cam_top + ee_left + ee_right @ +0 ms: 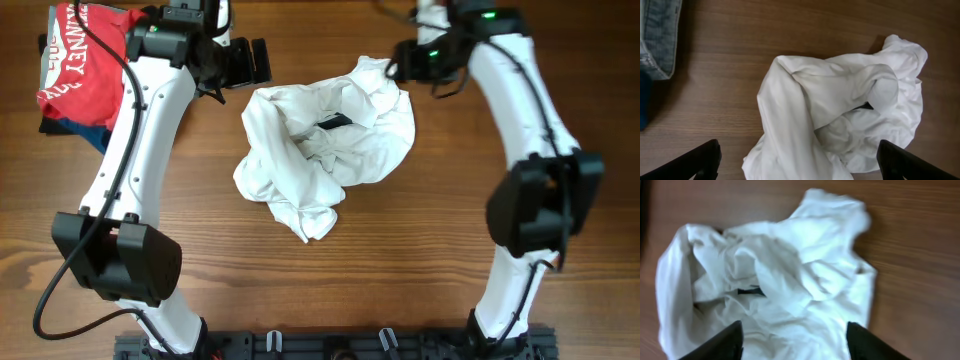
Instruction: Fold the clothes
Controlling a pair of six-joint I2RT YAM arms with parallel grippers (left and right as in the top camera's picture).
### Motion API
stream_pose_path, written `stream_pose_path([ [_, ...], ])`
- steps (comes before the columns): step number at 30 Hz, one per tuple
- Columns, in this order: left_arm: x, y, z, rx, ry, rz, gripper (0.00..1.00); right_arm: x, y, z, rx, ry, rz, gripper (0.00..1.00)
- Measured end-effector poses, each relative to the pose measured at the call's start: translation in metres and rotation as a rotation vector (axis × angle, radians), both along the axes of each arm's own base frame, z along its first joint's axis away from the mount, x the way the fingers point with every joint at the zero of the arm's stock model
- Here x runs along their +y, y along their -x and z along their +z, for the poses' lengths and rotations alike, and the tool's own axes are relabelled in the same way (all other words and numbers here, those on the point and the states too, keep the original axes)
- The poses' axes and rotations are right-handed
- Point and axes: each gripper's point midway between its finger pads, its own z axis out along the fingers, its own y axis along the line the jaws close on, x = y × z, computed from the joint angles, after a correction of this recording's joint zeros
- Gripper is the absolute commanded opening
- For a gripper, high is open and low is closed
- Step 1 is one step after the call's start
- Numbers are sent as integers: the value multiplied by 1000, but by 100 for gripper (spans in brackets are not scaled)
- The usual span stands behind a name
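Observation:
The robot's right gripper should next grab the white T-shirt's raised fold beside the dark patch (333, 123), so the opposite side stays free for spreading.
The white T-shirt (325, 150) lies crumpled in a heap at the middle of the table, with a small dark patch (333, 123) showing in its folds. It also shows in the left wrist view (840, 110) and the right wrist view (785, 275). My left gripper (245, 62) is open and empty, off the shirt's upper left; its fingers (800, 165) are spread wide. My right gripper (392, 68) is open and empty at the shirt's upper right edge, its fingers (795, 342) over the cloth.
A red T-shirt with white lettering (75, 60) lies on a stack of dark garments at the far left corner. A denim garment (657, 35) shows at the left wrist view's left edge. The table is brown wood (400, 260).

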Motion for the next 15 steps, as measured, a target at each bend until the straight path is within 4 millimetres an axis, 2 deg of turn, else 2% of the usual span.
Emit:
stream_pose_path([
  [3, 4, -1, 0, 1, 2, 14, 100, 23, 2, -22, 15, 12, 78, 72],
  [5, 5, -1, 0, 1, 1, 17, 100, 29, 4, -33, 36, 18, 101, 72],
  [8, 5, -1, 0, 1, -1, 18, 100, 34, 12, -55, 95, 31, 120, 71],
  [12, 6, -1, 0, 1, -4, 19, 100, 38, 23, -79, 176, 42, 116, 63],
  [15, 6, 0, -1, 4, -4, 19, 100, 41, 30, -87, 218, 41, 89, 57],
])
